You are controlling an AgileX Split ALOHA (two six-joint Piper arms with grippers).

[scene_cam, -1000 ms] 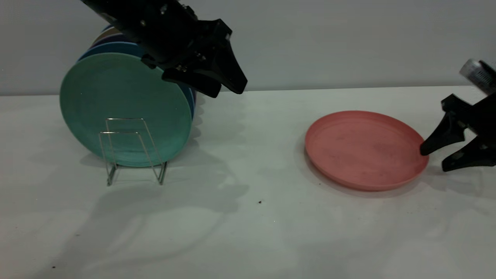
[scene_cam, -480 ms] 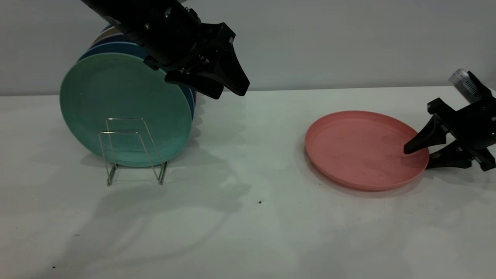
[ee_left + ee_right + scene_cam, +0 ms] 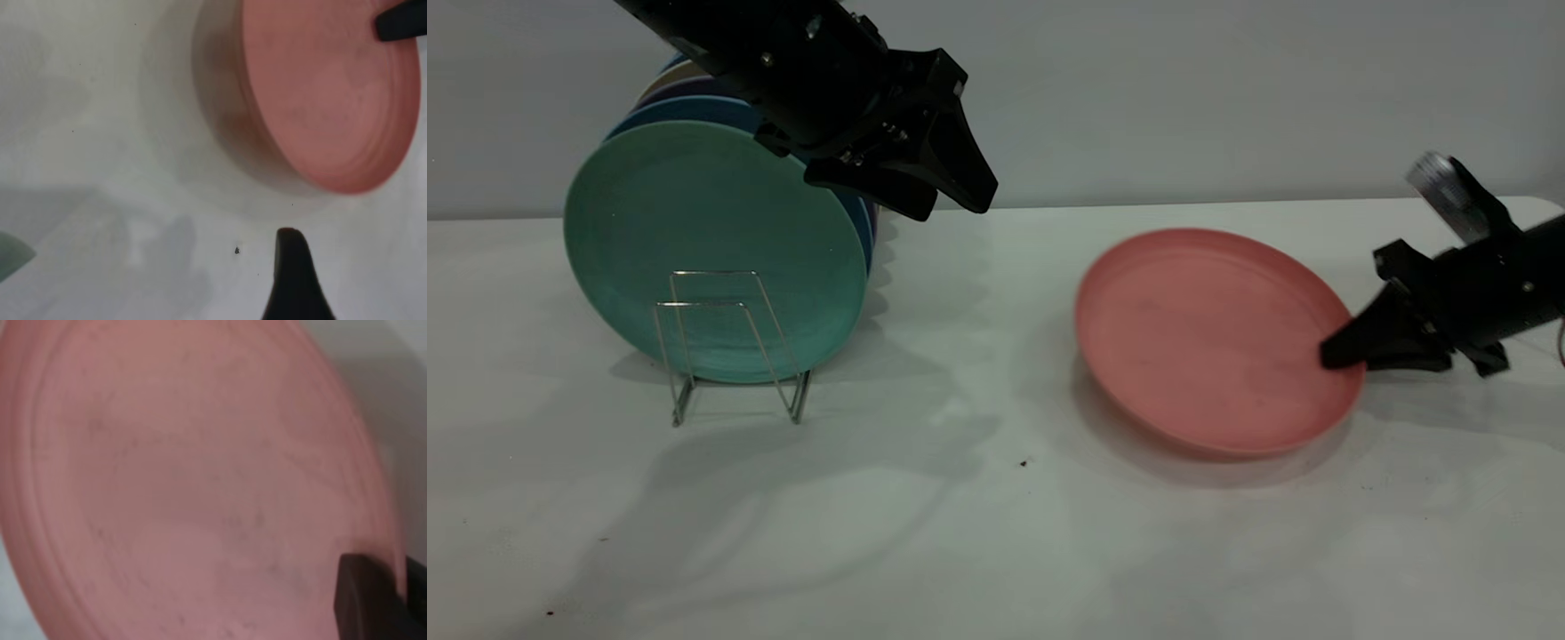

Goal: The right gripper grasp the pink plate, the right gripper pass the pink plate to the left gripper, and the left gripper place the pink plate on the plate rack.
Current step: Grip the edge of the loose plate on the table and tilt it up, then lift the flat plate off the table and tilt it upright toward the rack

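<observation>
I should set the plate on the plate rack (image 3: 703,304), so next I should grab the plate by its bare raised rim (image 3: 1090,279) with my left gripper.
The pink plate (image 3: 1209,338) is tilted, its far rim raised off the white table. My right gripper (image 3: 1338,356) is shut on its right rim, one finger over the inner face and one beneath. In the right wrist view the plate (image 3: 187,487) fills the picture, with a finger (image 3: 363,600) pressed on its rim. My left gripper (image 3: 951,209) hangs open and empty above the table, just right of the plates in the rack. The left wrist view shows one of its fingers (image 3: 293,280) and the plate (image 3: 327,100) farther off. The wire plate rack (image 3: 703,304) stands at the left.
A teal-green plate (image 3: 694,222) stands upright in the rack with several blue and darker plates behind it. Two front wire loops hold nothing. Bare white table (image 3: 978,373) lies between the rack and the pink plate. A grey wall runs behind.
My right gripper moved left and shut on the pink plate's right rim. The plate shifted left and tilted up. The left gripper barely moved.
</observation>
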